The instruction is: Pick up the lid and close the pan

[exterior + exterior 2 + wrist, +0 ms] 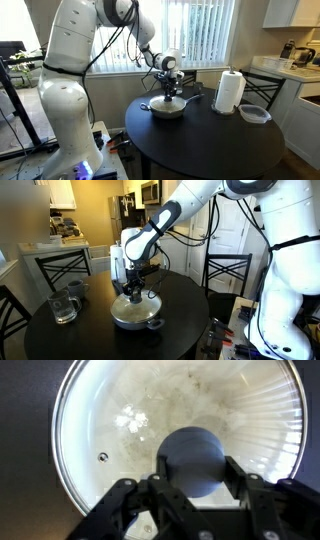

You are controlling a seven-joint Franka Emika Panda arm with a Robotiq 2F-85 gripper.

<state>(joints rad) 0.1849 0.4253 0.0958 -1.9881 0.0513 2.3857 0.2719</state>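
Note:
The glass lid is flat on the silver pan [168, 111] and would stay there, so I need to open my gripper.
The glass lid [130, 410] fills the wrist view, metal rim all round, with the pan's pale inside showing through it. My gripper [192, 478] is over its centre, one finger pressed against each side of the dark knob [190, 455]. In both exterior views the lid [167, 102] [135, 304] lies flat on the silver pan [168, 111] [135, 319] on the round dark table [215, 148]. The gripper [170, 92] [132, 288] reaches straight down onto it. The pan's short dark handle [155, 326] sticks out toward the table's edge.
A paper towel roll [230, 92] and a clear squarish container with a clear rim [255, 114] stand beside the pan. The container [63, 307] and a dark cup [75, 284] show in an exterior view. Chairs [62, 266] ring the table.

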